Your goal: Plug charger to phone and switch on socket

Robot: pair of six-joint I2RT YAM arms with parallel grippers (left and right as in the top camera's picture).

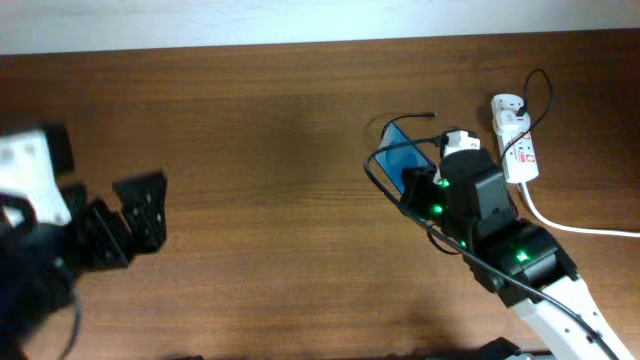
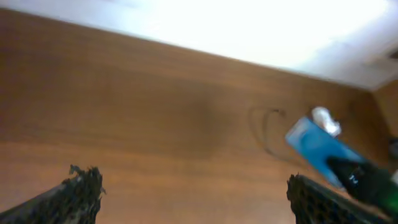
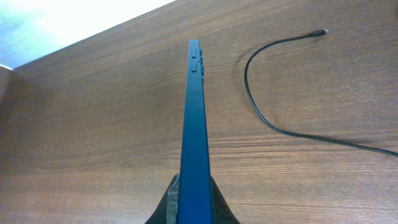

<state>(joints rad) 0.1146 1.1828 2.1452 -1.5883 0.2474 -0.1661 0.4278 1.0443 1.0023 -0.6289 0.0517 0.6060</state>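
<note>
The charging end of the phone needs to stay free for the charger. My left gripper will next hold the phone by its free long side (image 1: 388, 166) (image 2: 308, 152), opposite my right gripper.
My right gripper (image 1: 428, 188) is shut on the phone (image 1: 405, 158), a slim blue-screened slab held on edge above the table. In the right wrist view the phone (image 3: 194, 124) runs away from my fingers (image 3: 194, 208), its side buttons at the far end. The charger (image 1: 385, 140), a thin black cable, curls beside the phone; its plug tip (image 3: 320, 31) lies free on the wood. The socket (image 1: 515, 140), a white power strip with red marks, lies at the far right. My left gripper (image 1: 135, 220) is open and empty at the far left; in its own view (image 2: 193, 193) the phone (image 2: 317, 148) shows far off.
A thick white cord (image 1: 575, 226) runs from the socket to the right edge. A thicker black robot cable (image 1: 470, 250) lies along my right arm. The wooden table (image 1: 260, 150) ends at a pale far edge (image 1: 300, 20).
</note>
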